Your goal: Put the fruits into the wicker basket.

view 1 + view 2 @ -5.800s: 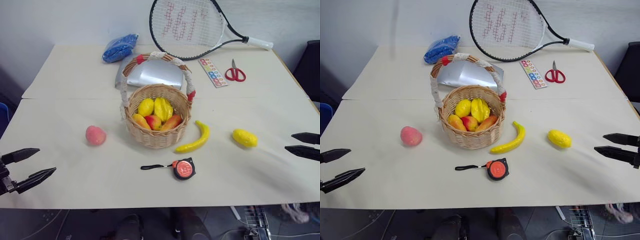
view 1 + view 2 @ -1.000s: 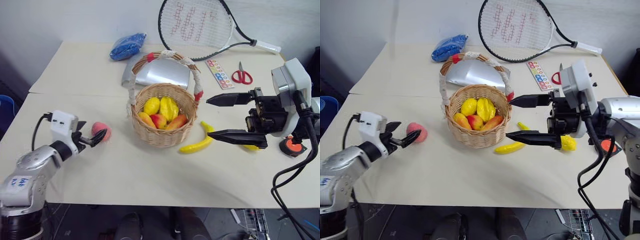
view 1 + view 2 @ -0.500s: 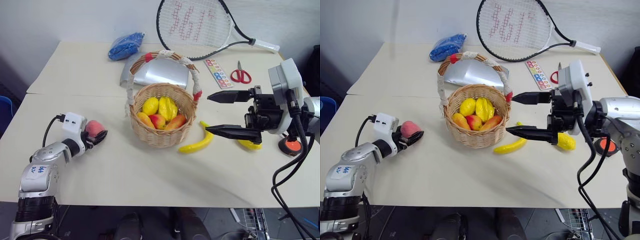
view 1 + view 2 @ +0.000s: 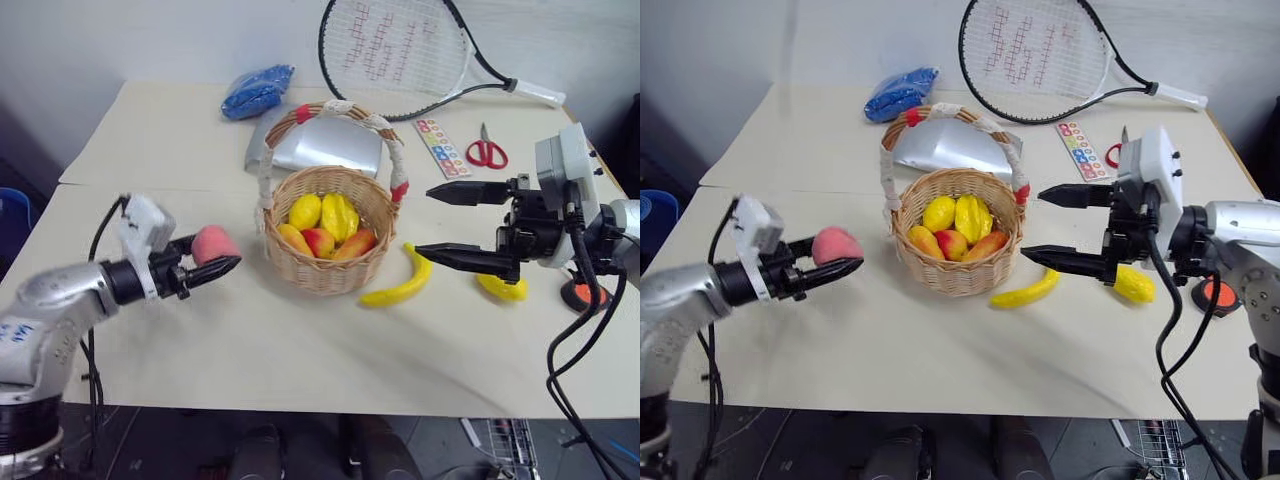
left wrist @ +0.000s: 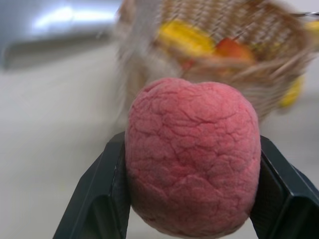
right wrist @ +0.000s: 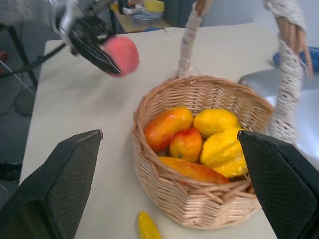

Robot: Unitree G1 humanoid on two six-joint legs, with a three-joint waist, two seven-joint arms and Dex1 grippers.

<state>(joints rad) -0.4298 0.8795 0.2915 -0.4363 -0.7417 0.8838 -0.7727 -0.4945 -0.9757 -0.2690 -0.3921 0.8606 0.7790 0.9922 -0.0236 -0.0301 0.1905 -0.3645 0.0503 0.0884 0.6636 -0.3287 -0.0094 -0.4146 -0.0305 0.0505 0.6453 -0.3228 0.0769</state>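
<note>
The pink-red peach hangs short of the wicker basket's rim, so my left gripper should move it about 12 cm across, over the basket, and about 2 cm down before releasing.
My left gripper [image 4: 220, 253] is shut on the pink-red peach [image 4: 211, 242] and holds it in the air, left of the wicker basket [image 4: 325, 273]. In the left wrist view the peach [image 5: 192, 157] sits squeezed between both black fingers [image 5: 94, 199]. The basket holds several yellow and red-orange fruits under its cloth-wrapped handle [image 4: 340, 108]. The banana [image 4: 400, 284] lies on the table just right of the basket. The lemon [image 4: 501, 288] lies farther right, partly behind my right gripper [image 4: 424, 220], which hovers open and empty beside the basket's right side.
The orange-and-black tape measure [image 4: 578, 294] lies at the right edge behind my right arm. Behind the basket lie a silver pouch [image 4: 325, 150], a blue bag [image 4: 256, 90], a racket [image 4: 400, 50], red scissors [image 4: 487, 151] and a colour card [image 4: 442, 147].
My left gripper closed on the peach, lifted it off the table and carried it right, toward the basket. The right gripper stays open beside the basket.
</note>
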